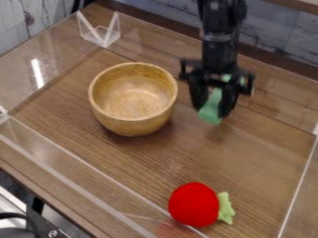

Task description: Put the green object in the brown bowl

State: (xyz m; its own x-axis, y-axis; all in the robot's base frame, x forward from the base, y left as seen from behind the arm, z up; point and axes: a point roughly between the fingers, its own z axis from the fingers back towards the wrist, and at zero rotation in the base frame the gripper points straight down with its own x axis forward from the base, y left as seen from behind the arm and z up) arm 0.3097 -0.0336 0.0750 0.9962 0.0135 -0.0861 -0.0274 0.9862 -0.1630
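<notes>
I should keep the green bar in my gripper and move it about 11 cm across, over the brown bowl, until the bar's lower end is inside the brown bowl's rim, and only then let go. That end hangs beside the brown bowl [133, 98] now.
The green object [211, 111], a small light green bar, hangs tilted between the fingers of my gripper [218, 102], just above the wooden table. The gripper points down and is shut on the bar's upper part, with the bar's lower end sticking out below the fingertips. The brown bowl [133, 98] stands upright and empty to the left of the gripper, a short gap away from it.
A red round plush toy [196, 204] with a pale green leafy end lies near the front edge. Low clear plastic walls [37, 65] ring the table. A clear folded stand [99, 30] sits at the back left.
</notes>
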